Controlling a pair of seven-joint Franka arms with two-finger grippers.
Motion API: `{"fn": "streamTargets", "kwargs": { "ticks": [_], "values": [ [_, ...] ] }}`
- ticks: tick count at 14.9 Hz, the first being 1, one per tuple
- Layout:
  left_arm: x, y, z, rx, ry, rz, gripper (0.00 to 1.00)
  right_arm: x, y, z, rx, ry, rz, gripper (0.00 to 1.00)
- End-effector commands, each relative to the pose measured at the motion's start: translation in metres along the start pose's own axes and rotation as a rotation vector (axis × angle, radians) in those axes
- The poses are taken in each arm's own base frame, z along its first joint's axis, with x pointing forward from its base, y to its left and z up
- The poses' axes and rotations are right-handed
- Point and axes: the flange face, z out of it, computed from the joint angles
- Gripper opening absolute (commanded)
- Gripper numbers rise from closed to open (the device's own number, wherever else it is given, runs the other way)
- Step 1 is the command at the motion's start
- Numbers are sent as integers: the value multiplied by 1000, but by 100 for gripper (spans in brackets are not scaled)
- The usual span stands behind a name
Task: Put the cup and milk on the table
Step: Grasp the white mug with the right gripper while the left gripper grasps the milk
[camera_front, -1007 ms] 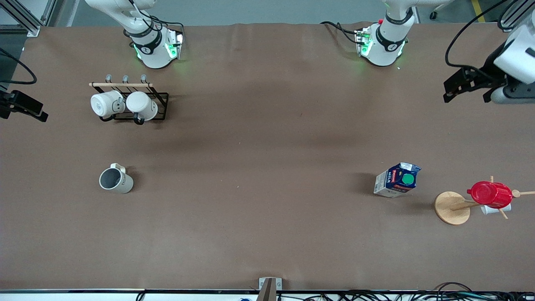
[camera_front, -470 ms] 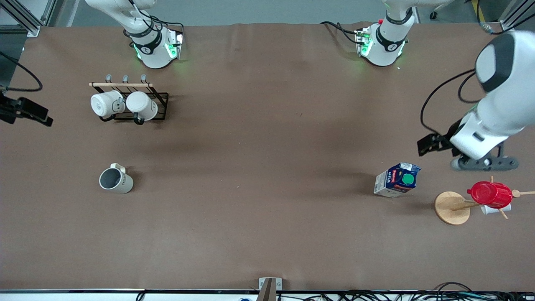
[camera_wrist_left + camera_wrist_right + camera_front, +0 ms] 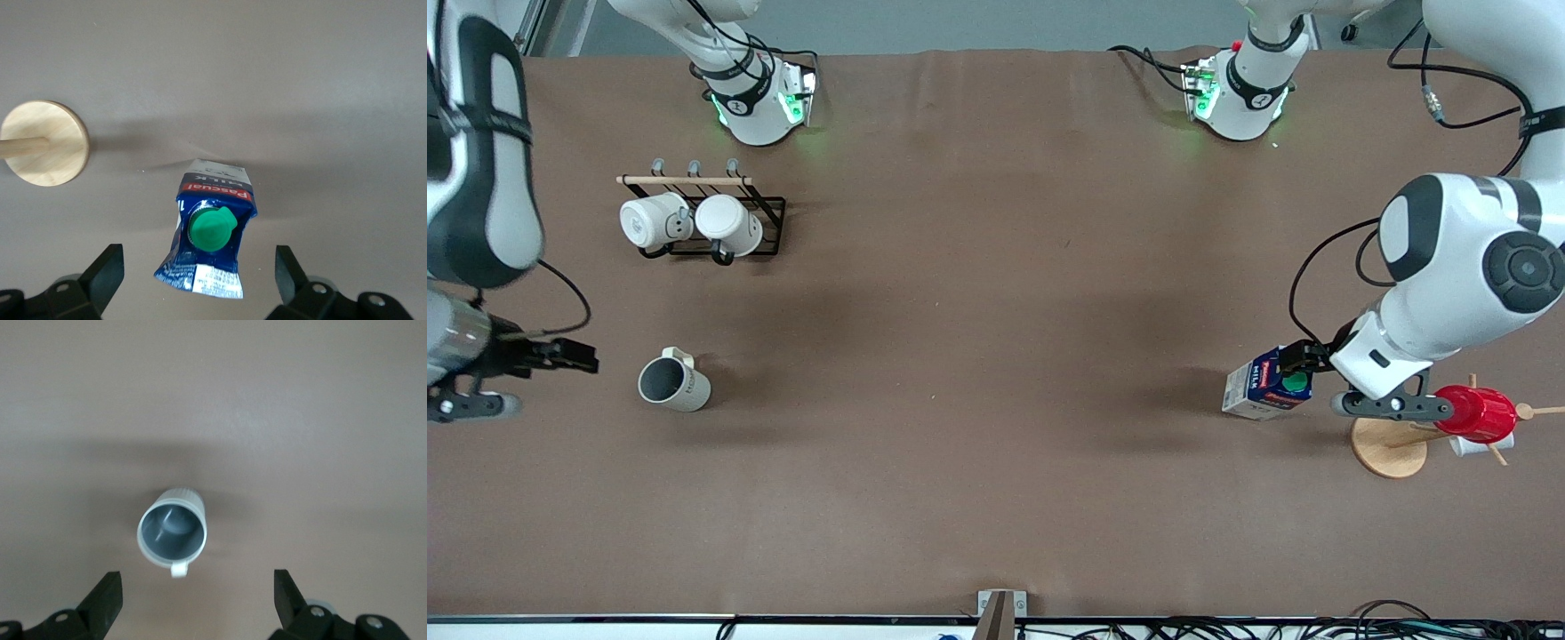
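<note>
I need to grab the carton by its end with the green cap (image 3: 1296, 380) (image 3: 211, 230) next, using my left gripper. Then I can set the milk on the open table.
The cream-white cup (image 3: 673, 384) stands upright on the brown table (image 3: 996, 311) toward the right arm's end. In the right wrist view the cup (image 3: 172, 532) shows its grey inside, with its handle toward the gripper. My right gripper (image 3: 560, 356) hovers beside the cup, open and empty (image 3: 197, 583). The milk carton (image 3: 1258, 388) stands toward the left arm's end of the table. My left gripper (image 3: 1303, 357) is over it, open (image 3: 198, 267). One finger is on each side of the carton (image 3: 212, 233), apart from it. Its green cap (image 3: 208, 227) faces up.
A black wire rack (image 3: 769, 213) with two white mugs stands near the right arm's base. A wooden mug tree with a round base (image 3: 1383, 444) and a red cup (image 3: 1480, 413) stands beside the milk, close to the left wrist. The base also shows in the left wrist view (image 3: 45, 143).
Both arms swung in from the table's ends. The left gripper came over the milk carton. The right gripper came in beside the cup. Cup and milk have not moved.
</note>
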Motion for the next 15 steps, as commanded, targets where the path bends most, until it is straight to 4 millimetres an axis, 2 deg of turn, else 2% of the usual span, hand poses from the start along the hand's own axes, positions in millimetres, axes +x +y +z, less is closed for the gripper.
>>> {"fn": "streamTargets", "kwargs": {
  "ticks": [1,3,6,9,12,13,14,15],
  "values": [
    [2,1,15,19,-16,40,100,-19,-4,50,-4,48,-76,100],
    [-1,1,27,18,-29,59,98,-18,-1,84,-8,46,-119,100],
    [-3,2,39,17,-50,66,93,-18,-4,108,18,22,-200,100],
    [-2,5,46,16,-61,72,80,-17,-2,136,47,24,-216,100],
    [-2,6,51,15,-67,73,64,-27,-6,156,43,26,-216,100],
    [-2,6,51,15,-67,73,55,-30,-6,163,38,32,-215,96],
    [-1,6,50,15,-66,73,48,-30,-8,167,36,36,-215,85],
    [-1,6,46,16,-66,71,41,-31,-8,167,37,32,-215,63]
  ]
}}
